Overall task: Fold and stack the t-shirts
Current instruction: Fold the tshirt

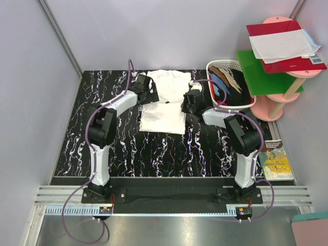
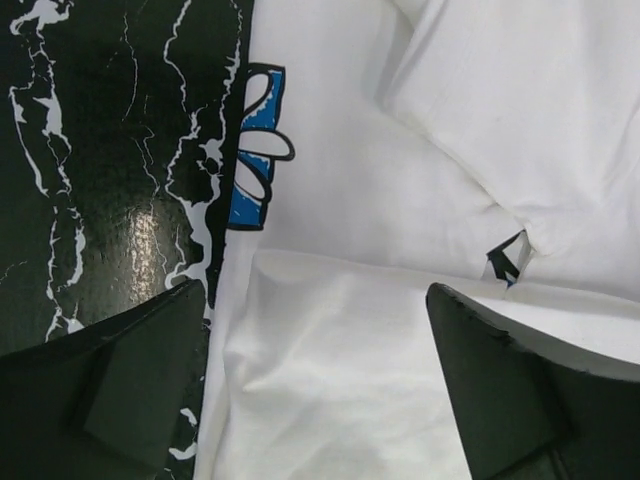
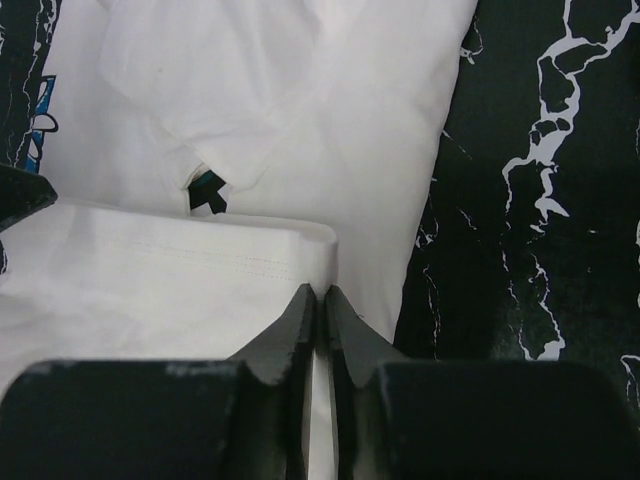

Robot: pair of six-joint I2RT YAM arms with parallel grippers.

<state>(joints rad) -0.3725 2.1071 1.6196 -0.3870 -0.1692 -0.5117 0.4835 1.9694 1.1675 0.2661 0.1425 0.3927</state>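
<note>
Next, my left gripper grabs the white t-shirt's folded edge at the corner opposite my right gripper, so both corners move together to fold the t-shirt.
The large white t-shirt (image 1: 165, 100) lies partly folded at the back middle of the black marbled table (image 1: 77, 138). Its blue daisy print (image 2: 258, 150) shows at its left edge in the left wrist view. My left gripper (image 1: 148, 91) is open over the shirt's left side, its fingers (image 2: 140, 390) astride the white cloth (image 2: 330, 370). My right gripper (image 1: 190, 100) is shut on the corner of a folded edge of the white t-shirt (image 3: 200, 270) at its right side. More t-shirts, dark, blue and tan (image 1: 229, 84), lie in the white basket.
The white plastic basket (image 1: 221, 65) stands at the back right of the table. Pink and green shelves (image 1: 266, 77) with a red folder and white paper (image 1: 284, 43) stand right of it. A booklet (image 1: 277, 161) lies on the table's front right corner.
</note>
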